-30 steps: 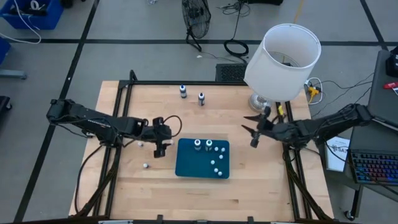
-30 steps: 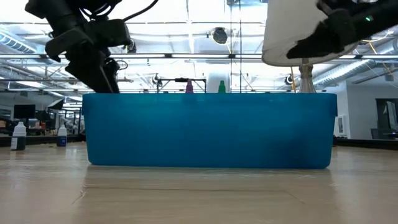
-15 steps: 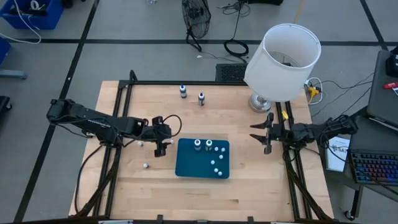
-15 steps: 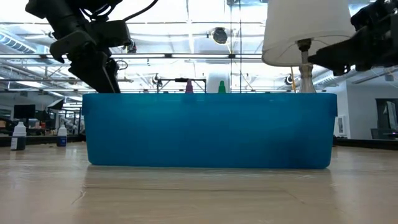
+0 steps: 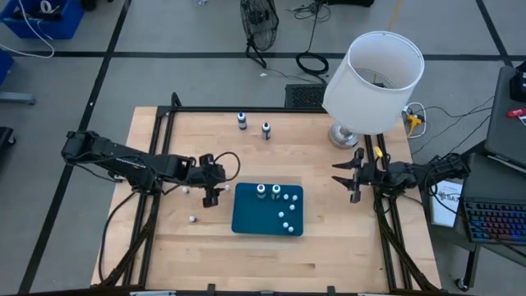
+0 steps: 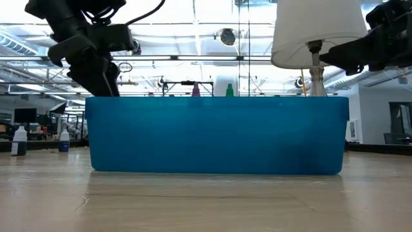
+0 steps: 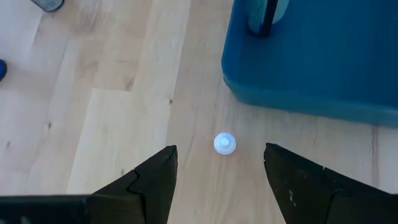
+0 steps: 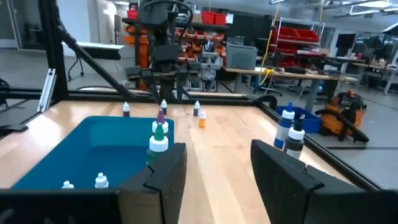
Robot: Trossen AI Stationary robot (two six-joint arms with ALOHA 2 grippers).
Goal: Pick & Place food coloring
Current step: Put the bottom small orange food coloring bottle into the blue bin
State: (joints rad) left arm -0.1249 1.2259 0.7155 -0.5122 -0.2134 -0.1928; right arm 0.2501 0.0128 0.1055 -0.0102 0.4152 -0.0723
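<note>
The left gripper should next take hold of the lone food coloring bottle by its white cap (image 5: 228,187), so it can put the bottle in the blue tray (image 5: 251,215).
Small food coloring bottles with whitish caps stand in several places. Several stand in the blue tray (image 5: 251,215), two stand at the far side (image 5: 242,121), and several (image 5: 192,219) stand on the wood left of the tray. My left gripper (image 5: 212,196) hangs open just left of the tray. In its wrist view one bottle's white cap (image 7: 224,144) shows beyond the gap between the fingers, untouched. My right gripper (image 5: 343,179) waits open and level at the table's right edge, facing the tray (image 8: 93,146).
A lamp with a white shade (image 5: 374,80) stands at the far right corner, close to my right arm. The black frame rails (image 5: 156,164) run along the table's sides. Bare wood lies between the tray and the near edge. The tray's wall (image 6: 215,134) fills the low view.
My right gripper has drawn back toward the table's right edge, sunk a little and turned level, then held still. Its fingers keep the same gap. The bottles and tray have stayed where they were.
</note>
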